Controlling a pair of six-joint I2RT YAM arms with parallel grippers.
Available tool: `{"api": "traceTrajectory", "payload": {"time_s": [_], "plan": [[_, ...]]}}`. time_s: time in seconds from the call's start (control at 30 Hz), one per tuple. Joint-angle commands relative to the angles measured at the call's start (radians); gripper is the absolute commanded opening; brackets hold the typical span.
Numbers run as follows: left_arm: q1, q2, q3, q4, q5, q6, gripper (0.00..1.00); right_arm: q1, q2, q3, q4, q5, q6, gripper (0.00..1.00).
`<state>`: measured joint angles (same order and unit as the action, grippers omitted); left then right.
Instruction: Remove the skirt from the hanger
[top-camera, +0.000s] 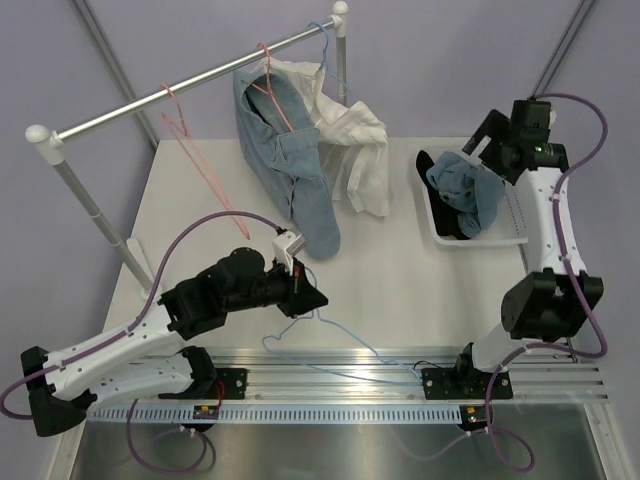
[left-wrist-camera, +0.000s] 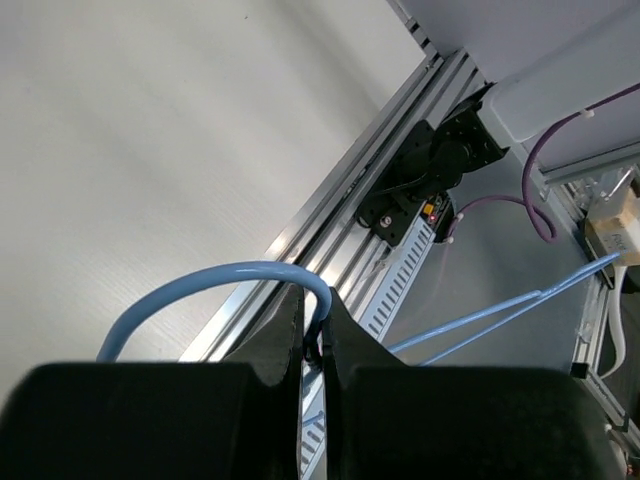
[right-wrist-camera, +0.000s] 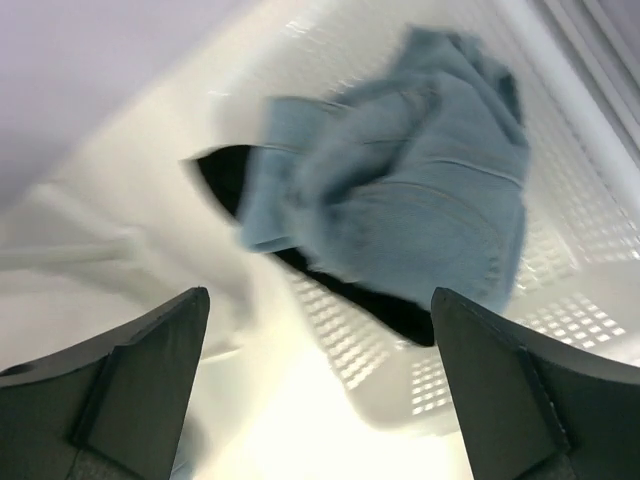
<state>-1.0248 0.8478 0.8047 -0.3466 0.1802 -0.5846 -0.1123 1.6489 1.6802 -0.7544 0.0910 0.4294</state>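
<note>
Next, my right gripper grabs the light-blue wire hanger's outer body corner (top-camera: 415, 376), which leaves its hook free to hang on the metal bar.
The black skirt (top-camera: 455, 218) lies in the white basket (top-camera: 515, 222) at the right, partly under a blue denim piece (top-camera: 468, 182). It also shows in the right wrist view (right-wrist-camera: 225, 175), off any hanger. An empty pink hanger (top-camera: 190, 140) hangs on the rail at the left. My right gripper (top-camera: 482, 145) is open and empty above the basket, and its fingers (right-wrist-camera: 140, 390) stand wide apart in the right wrist view. My left gripper (top-camera: 305, 295) is shut on the hook of a light-blue wire hanger (left-wrist-camera: 200, 285) near the table's front edge.
Blue jeans (top-camera: 285, 165) hang on a second pink hanger (top-camera: 270, 80), and a white shirt (top-camera: 355, 140) hangs on a light-blue hanger, both on the metal rail (top-camera: 200, 85). The held hanger's body (top-camera: 340, 340) lies across the front aluminium rail.
</note>
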Motion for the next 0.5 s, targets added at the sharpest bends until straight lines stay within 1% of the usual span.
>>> {"api": "traceTrajectory", "payload": {"time_s": [0.0, 0.03, 0.07, 0.13, 0.17, 0.2, 0.23, 0.27, 0.3, 0.33, 0.37, 0.4, 0.47], "plan": [[0.000, 0.034, 0.132, -0.066, -0.042, 0.064, 0.00, 0.040, -0.222, 0.119, -0.074, -0.147, -0.047, 0.99], [0.000, 0.048, 0.151, -0.106, -0.050, 0.089, 0.00, 0.045, -0.251, 0.104, -0.071, -0.236, -0.037, 0.99], [0.000, 0.060, 0.171, -0.120, -0.071, 0.100, 0.00, 0.046, -0.311, 0.080, -0.051, -0.457, -0.026, 1.00], [0.000, 0.092, 0.221, -0.155, -0.091, 0.117, 0.00, 0.071, -0.369, -0.045, -0.027, -0.659, -0.014, 0.99], [0.000, 0.106, 0.241, -0.167, -0.102, 0.124, 0.00, 0.144, -0.430, -0.084, -0.022, -0.762, -0.021, 1.00], [0.000, 0.121, 0.264, -0.187, -0.113, 0.134, 0.00, 0.198, -0.464, -0.158, -0.029, -0.766, -0.035, 1.00], [0.000, 0.170, 0.322, -0.245, -0.126, 0.150, 0.00, 0.257, -0.497, -0.195, -0.039, -0.755, -0.062, 0.99], [0.000, 0.195, 0.356, -0.280, -0.158, 0.160, 0.00, 0.369, -0.555, -0.229, -0.046, -0.740, -0.061, 0.97], [0.002, 0.224, 0.390, -0.313, -0.169, 0.167, 0.00, 0.419, -0.584, -0.294, -0.042, -0.740, -0.052, 0.94], [0.002, 0.267, 0.418, -0.363, -0.176, 0.180, 0.00, 0.468, -0.653, -0.327, -0.028, -0.708, -0.022, 0.91], [0.002, 0.281, 0.459, -0.380, -0.198, 0.183, 0.00, 0.515, -0.687, -0.356, -0.005, -0.680, -0.003, 0.91], [0.003, 0.290, 0.473, -0.390, -0.206, 0.186, 0.00, 0.596, -0.719, -0.381, 0.000, -0.659, 0.008, 0.91], [0.006, 0.301, 0.504, -0.408, -0.208, 0.189, 0.00, 0.649, -0.809, -0.434, -0.003, -0.643, 0.026, 0.89]]}}
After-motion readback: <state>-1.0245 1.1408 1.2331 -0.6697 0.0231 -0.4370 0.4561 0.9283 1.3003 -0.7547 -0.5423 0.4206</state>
